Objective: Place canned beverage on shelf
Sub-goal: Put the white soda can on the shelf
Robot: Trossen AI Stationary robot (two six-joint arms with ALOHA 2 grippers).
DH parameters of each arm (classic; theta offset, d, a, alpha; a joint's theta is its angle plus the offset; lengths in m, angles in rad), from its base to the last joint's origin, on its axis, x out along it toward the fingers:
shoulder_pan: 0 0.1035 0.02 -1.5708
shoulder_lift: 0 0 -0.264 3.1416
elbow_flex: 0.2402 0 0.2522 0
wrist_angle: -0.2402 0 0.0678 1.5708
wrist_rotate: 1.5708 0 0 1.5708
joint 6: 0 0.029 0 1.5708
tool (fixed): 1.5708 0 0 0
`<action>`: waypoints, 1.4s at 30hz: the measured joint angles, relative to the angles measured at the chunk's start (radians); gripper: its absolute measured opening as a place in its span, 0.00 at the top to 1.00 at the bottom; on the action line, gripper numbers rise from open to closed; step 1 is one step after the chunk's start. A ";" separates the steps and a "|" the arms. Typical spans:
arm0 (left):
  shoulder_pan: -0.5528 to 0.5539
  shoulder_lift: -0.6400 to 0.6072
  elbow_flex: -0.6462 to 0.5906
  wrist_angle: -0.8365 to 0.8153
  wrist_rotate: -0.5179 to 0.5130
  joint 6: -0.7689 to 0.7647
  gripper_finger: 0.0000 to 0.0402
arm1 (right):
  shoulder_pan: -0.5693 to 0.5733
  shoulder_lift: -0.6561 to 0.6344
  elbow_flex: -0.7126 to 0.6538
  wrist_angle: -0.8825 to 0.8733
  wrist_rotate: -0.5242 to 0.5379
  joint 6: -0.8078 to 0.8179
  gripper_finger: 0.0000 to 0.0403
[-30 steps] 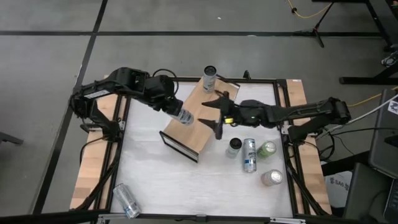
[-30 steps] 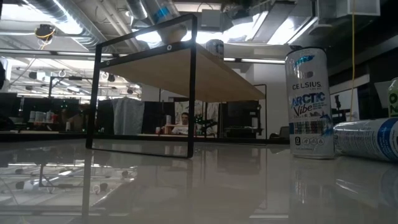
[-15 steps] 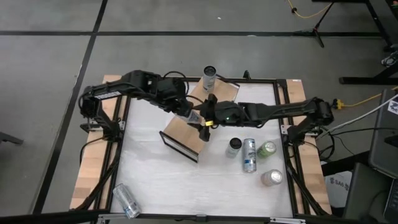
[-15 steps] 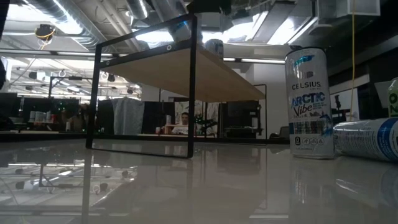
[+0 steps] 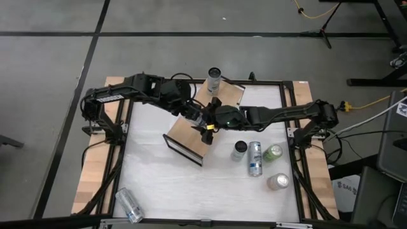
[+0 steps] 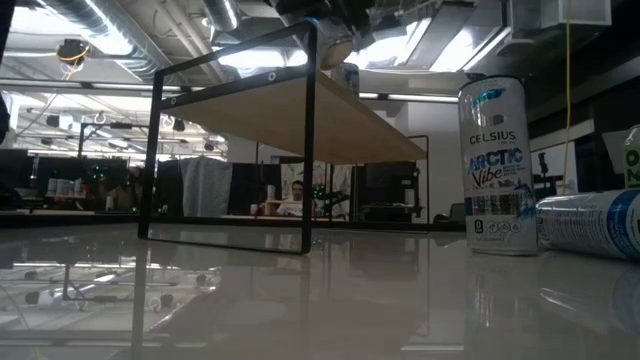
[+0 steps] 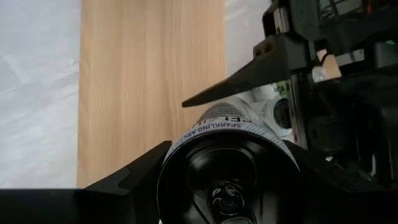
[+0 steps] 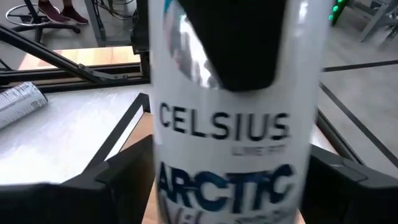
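My right gripper's fingers are around the can's lower body [image 8: 227, 180]. My right gripper should close on the Celsius can now.
The shelf [image 5: 202, 113] is a light-wood board on black frame ends, seen from below in the low view [image 6: 300, 115]. One can [image 5: 214, 79] stands on its far end. My left gripper [image 5: 193, 115] is shut on a white Celsius can [image 5: 199, 118] above the board's middle. This can fills the right wrist view [image 8: 227, 130]. My right gripper [image 5: 208, 123] is open. Its fingers [image 8: 115, 180] stand on either side of the held can's lower body. My left gripper pinches the can's side wall near its top end [image 7: 181, 154] between its two fingers [image 7: 134, 177]. The pull-tab top [image 7: 227, 177] faces back along the fingers. The fingers come from the table's left, slanting down. The can is held clear above the board, tilted. My right gripper: I cannot tell whether its fingers touch the can.
On the table right of the shelf are a standing dark-topped can [image 5: 239, 150], a lying can [image 5: 255, 158], a green can [image 5: 273, 152] and a further can [image 5: 278, 182]. A can [image 5: 129, 205] lies near the front left corner. The low view shows a standing Celsius can [image 6: 497, 165].
My left gripper has carried the can a little toward the table's right, over the board. My right gripper has moved toward the table's left, up to the can, and its fingers now stand on either side of it.
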 joint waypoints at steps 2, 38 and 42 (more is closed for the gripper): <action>0.000 0.000 0.000 -0.005 0.000 0.000 0.38 | 0.000 0.000 0.000 0.004 -0.007 0.000 0.22; 0.020 -0.017 0.000 0.001 0.050 0.015 0.38 | -0.002 -0.020 0.004 -0.041 -0.029 -0.026 0.43; 0.035 -0.023 -0.001 0.000 0.077 0.005 0.38 | -0.002 -0.021 0.005 -0.047 -0.029 -0.026 0.43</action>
